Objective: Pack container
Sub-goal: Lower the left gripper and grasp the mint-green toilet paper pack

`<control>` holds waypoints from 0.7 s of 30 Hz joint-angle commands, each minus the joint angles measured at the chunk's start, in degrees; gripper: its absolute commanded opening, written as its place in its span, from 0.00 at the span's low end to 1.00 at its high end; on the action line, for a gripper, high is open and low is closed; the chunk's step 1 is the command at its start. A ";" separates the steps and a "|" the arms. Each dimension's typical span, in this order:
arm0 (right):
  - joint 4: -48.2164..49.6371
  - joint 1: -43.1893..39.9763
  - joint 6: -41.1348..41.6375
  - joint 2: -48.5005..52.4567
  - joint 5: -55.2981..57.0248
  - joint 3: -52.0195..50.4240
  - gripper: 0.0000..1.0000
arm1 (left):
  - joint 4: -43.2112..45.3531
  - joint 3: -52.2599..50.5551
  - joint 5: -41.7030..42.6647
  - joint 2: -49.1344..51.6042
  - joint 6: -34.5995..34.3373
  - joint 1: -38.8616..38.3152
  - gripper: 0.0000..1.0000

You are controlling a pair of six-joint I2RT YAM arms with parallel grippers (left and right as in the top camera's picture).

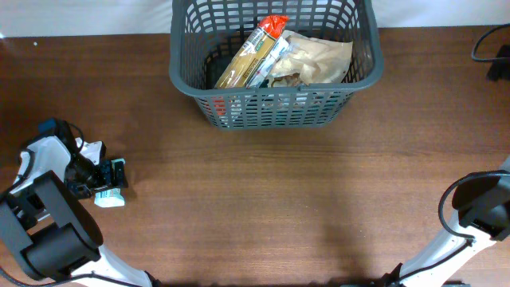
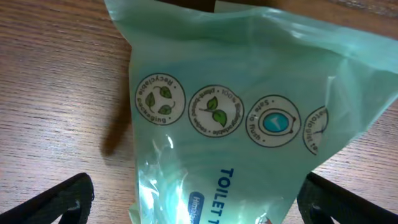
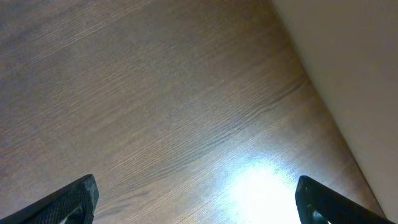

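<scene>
The fingers reach down beside both edges of the green packet (image 1: 110,198) (image 2: 214,174), near the wood, so it is now time for my left gripper to close on it.
The container (image 1: 275,112), a dark grey lattice basket, stands at the back centre of the table. It holds a long pasta packet (image 1: 253,52) with a red end and a crumpled beige bag (image 1: 319,57). A pale green toilet-wipes packet (image 1: 110,198) lies flat on the wood at the far left. My left gripper (image 2: 199,210) is open, and the green packet (image 2: 249,112) lies between its dark fingers (image 2: 56,202) without touching them. My right gripper (image 3: 196,205) is open over bare wood at the right, with nothing between its fingers (image 3: 339,202).
The left arm (image 1: 48,215) fills the front left corner and the right arm (image 1: 482,211) the front right corner. A black cable (image 1: 490,44) lies at the back right. In the right wrist view the table's edge (image 3: 317,93) runs close by.
</scene>
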 commanded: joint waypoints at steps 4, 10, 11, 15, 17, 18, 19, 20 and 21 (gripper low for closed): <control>0.02 0.09 0.31 -1.27 -0.11 0.31 0.99 | 0.57 -0.22 1.09 0.79 0.92 0.09 0.99; 0.02 0.09 0.31 -1.27 -0.11 0.31 0.99 | 0.74 -0.22 1.09 1.09 0.90 0.09 0.95; 0.00 0.09 0.31 -1.27 -0.11 0.31 0.99 | 0.74 -0.22 1.07 1.14 0.90 0.09 0.93; 0.02 0.09 0.31 -1.27 -0.11 0.31 0.99 | 0.74 -0.22 1.09 1.16 0.90 0.09 0.80; 0.00 0.09 0.31 -1.27 -0.11 0.31 0.99 | 0.74 -0.22 1.09 1.16 0.87 0.09 0.68; 0.00 0.09 0.31 -1.27 -0.11 0.31 0.99 | 0.74 -0.22 1.09 1.16 0.87 0.09 0.61; 0.00 0.09 0.31 -1.27 -0.11 0.31 0.99 | 0.63 -0.22 1.07 1.16 0.87 0.09 0.54; 0.00 0.09 0.31 -1.27 -0.11 0.31 0.99 | 0.52 -0.22 1.07 1.16 0.87 0.09 0.46; 0.02 0.09 0.31 -1.27 -0.11 0.31 0.99 | 0.44 -0.22 1.09 1.16 0.76 0.09 0.40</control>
